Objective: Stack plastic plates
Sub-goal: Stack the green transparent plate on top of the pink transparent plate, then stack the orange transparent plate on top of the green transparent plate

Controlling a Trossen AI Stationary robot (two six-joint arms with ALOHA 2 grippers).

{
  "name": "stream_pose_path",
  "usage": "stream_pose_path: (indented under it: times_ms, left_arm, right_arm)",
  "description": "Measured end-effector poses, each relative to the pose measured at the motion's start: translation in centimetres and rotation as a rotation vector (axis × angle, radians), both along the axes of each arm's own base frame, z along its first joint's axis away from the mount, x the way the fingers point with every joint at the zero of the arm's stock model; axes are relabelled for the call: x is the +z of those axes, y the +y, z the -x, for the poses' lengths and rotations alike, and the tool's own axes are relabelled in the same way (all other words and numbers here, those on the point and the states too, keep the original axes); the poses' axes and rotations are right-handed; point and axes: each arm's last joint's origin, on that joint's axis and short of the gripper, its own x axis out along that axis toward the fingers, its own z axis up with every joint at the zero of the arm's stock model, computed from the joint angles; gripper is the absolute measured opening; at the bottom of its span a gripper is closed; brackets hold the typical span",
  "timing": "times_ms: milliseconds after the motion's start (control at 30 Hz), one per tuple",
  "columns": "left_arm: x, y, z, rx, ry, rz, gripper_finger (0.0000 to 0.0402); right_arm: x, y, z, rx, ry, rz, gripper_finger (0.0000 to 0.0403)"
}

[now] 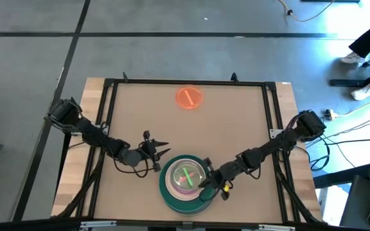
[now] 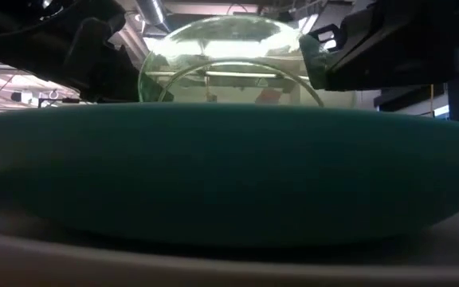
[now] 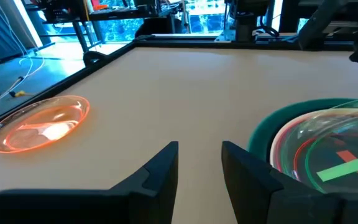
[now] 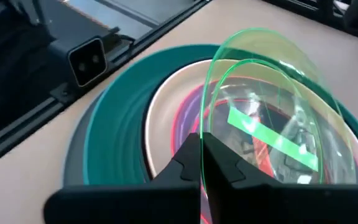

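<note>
The green plate leans inside the pale pink plate's rim point(image 1: 167, 181) and would drop onto the stack, so my right gripper needs to open its fingers.
A stack of plates point(image 1: 169, 192) sits at the table's near edge, with grey at the bottom, then teal point(image 4: 117, 124), pale pink point(image 4: 160, 118) and magenta point(image 4: 185, 121). A small translucent pink plate lies in its hollow. My right gripper point(image 1: 203, 182) is over the stack's right side, shut on the small green plate point(image 4: 272, 81), which stands tilted above the stack point(image 2: 221, 64). My left gripper point(image 1: 162, 151) hovers open just left of the stack point(image 3: 199, 155). The small orange plate point(image 1: 188, 98) rests flat near the far edge point(image 3: 39, 124). My right gripper pinches the green plate's rim point(image 4: 202, 127) between its two fingers, slanting down from the table's right side. The plate is tilted steeply, its held edge raised and its hollow facing away from the near edge. Whether its lower edge touches the stack is hidden behind the teal rim point(image 2: 229, 119).
A black frame point(image 1: 108, 115) runs around the tan table top. There is bare table between the stack and the orange plate. People's legs and cables show on the floor beyond the table's far right.
</note>
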Motion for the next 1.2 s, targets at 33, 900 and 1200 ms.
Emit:
stream_pose_path:
  times_ms: [33,900,1200]
  left_arm:
    - [0.0,0.0,0.0,0.000,0.000,0.000,0.0117]
    - [0.0,0.3,-0.5,-0.115,0.014,0.056,0.0117]
    - [0.0,1.2,-0.9,-0.143,0.021,0.085,0.0117]
  right_arm:
    - [0.0,0.0,0.0,-0.014,0.003,-0.005,0.0001]
    - [1.4,-1.0,1.6,-0.096,0.154,-0.031,0.0145]
    - [1.6,-2.4,4.0,-0.159,0.171,-0.034,0.0145]
